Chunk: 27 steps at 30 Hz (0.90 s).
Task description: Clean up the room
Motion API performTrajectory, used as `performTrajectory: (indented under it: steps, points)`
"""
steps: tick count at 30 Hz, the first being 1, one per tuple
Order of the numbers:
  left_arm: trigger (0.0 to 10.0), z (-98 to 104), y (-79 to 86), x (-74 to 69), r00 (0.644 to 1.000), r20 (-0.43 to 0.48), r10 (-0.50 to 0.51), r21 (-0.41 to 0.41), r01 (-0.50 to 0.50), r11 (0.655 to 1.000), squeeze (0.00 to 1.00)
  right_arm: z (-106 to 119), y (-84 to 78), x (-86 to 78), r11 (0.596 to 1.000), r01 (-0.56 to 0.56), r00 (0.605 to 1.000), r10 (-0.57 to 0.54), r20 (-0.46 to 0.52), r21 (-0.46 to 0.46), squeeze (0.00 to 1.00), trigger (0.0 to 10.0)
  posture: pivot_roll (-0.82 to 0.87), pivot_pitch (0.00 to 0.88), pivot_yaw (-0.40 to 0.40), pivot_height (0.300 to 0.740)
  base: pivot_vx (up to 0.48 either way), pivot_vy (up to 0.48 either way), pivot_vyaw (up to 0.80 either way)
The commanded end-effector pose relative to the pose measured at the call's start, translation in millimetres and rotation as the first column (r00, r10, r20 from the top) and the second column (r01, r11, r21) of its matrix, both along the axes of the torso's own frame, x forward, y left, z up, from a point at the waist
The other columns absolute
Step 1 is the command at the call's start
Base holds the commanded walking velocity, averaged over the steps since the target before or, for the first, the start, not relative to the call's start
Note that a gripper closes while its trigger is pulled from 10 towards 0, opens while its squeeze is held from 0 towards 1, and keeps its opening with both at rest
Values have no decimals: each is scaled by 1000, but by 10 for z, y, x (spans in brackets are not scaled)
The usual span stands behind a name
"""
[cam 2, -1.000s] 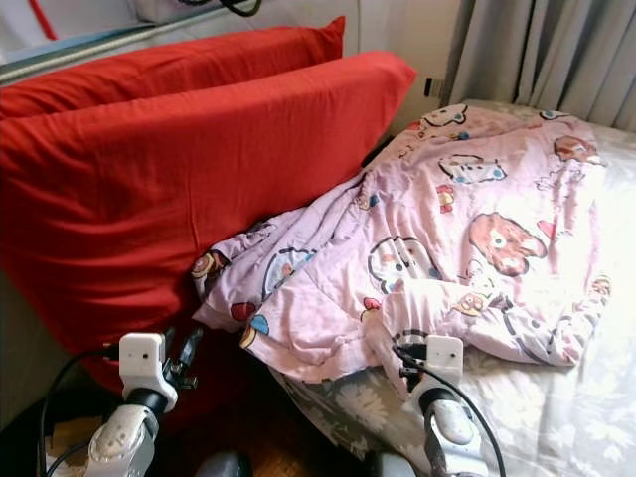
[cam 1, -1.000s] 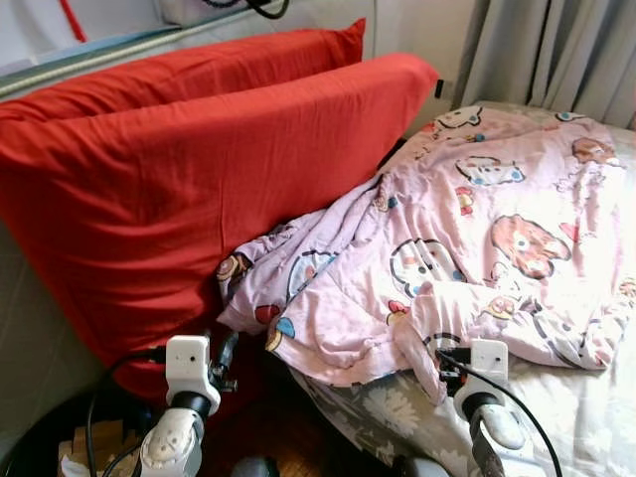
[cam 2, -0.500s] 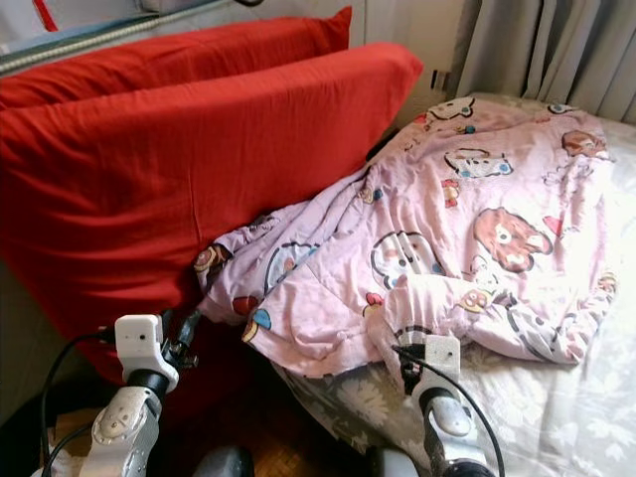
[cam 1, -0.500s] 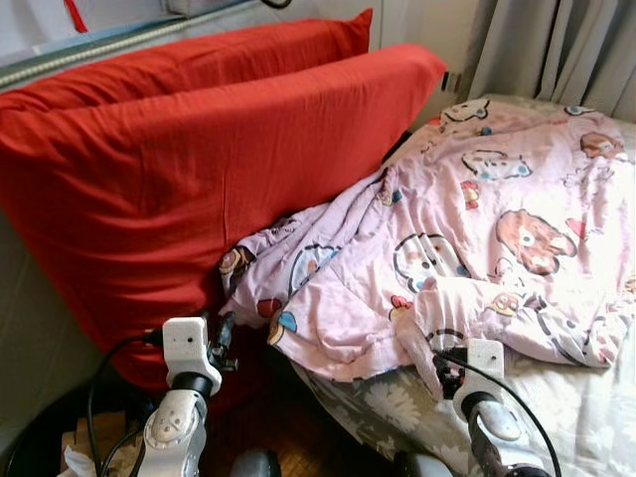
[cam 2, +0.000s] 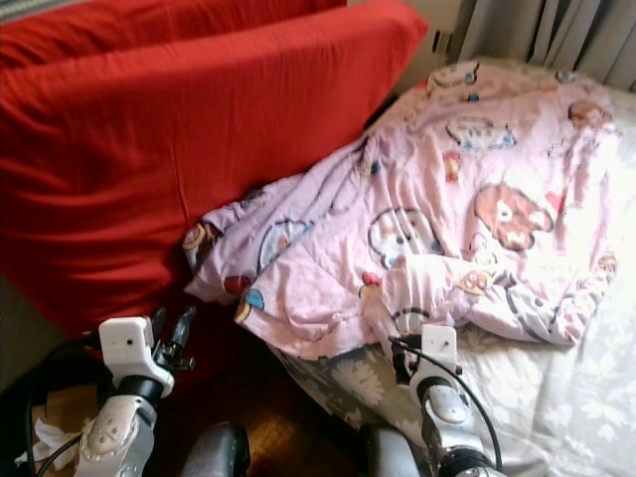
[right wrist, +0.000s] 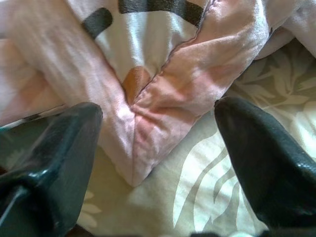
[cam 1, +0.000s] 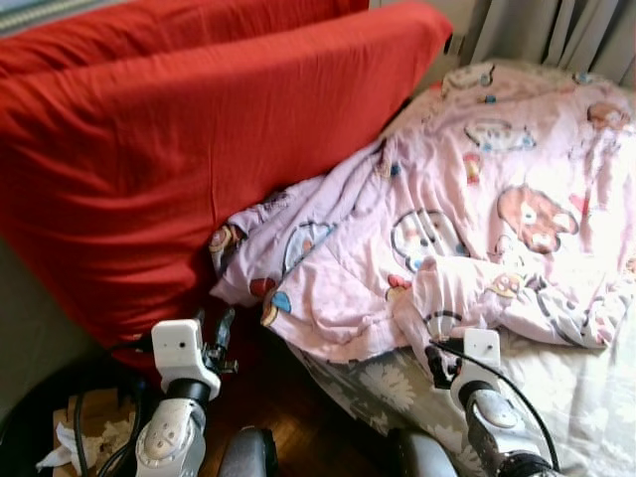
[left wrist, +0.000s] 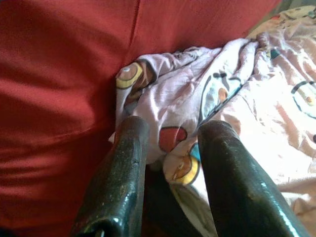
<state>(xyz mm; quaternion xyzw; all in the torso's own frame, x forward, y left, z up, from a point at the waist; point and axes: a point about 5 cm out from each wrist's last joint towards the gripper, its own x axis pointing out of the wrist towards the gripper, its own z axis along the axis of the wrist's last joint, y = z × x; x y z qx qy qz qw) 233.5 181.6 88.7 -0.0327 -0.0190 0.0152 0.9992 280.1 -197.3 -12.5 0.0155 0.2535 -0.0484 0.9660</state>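
Note:
The quilt [right wrist: 158, 113] lies spread wide except for its folded tip [right wrist: 135, 157], which sticks out narrow over the sheet, so my right gripper will grab it there next.
A crumpled pink quilt [cam 1: 467, 209] with cartoon prints lies on the bed, its near edge hanging over the bed's side. Two big red pillows [cam 1: 169, 149] lean upright at the quilt's left. My left gripper [cam 1: 217, 333] is open, low beside the front pillow's bottom corner and just short of the quilt's hanging corner [left wrist: 168, 98]. Its black fingers [left wrist: 123, 168] point at that corner. My right gripper [cam 1: 435, 364] is open at the bed's near edge. A folded tip of the quilt [right wrist: 158, 113] lies between its wide-spread fingers [right wrist: 59, 148], on the sheet.
A grey floral bedsheet [cam 1: 586, 397] covers the mattress at the right. Grey curtains [cam 1: 556, 25] hang behind the bed. Dark wooden floor [cam 1: 298, 412] shows between bed and pillows. A dark round container [cam 1: 60, 452] with cardboard and tissue sits at the lower left.
The head camera has tipped down and moved closer, so pillows and quilt sit higher in the picture. Both grippers keep about the same place beside the quilt's edge.

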Motion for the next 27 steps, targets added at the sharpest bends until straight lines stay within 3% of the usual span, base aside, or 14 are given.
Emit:
performTrajectory:
  steps: [1,5,11,27]
  points:
    - [10000,20,34,-49,1000,-11,13,-4,-13,1000,0,-40,38,-25,1000,2,1000,-2,-29,11,0,10000,188,220,13,625,0,0,0]
    - [10000,22,37,-167,999,-31,7,4,-6,1000,0,-61,78,-41,1000,6,999,-5,-33,28,0,10000,192,169,15,625,0,0,0]
    - [10000,104,19,-209,999,-39,2,7,-2,1000,0,-45,124,-10,999,-10,999,11,-32,30,0,10000,211,234,12,625,0,0,0]
    - [10000,156,36,-367,997,-79,20,13,-19,1000,0,3,68,51,1000,28,999,-28,-44,8,0,10000,242,252,18,625,0,0,0]
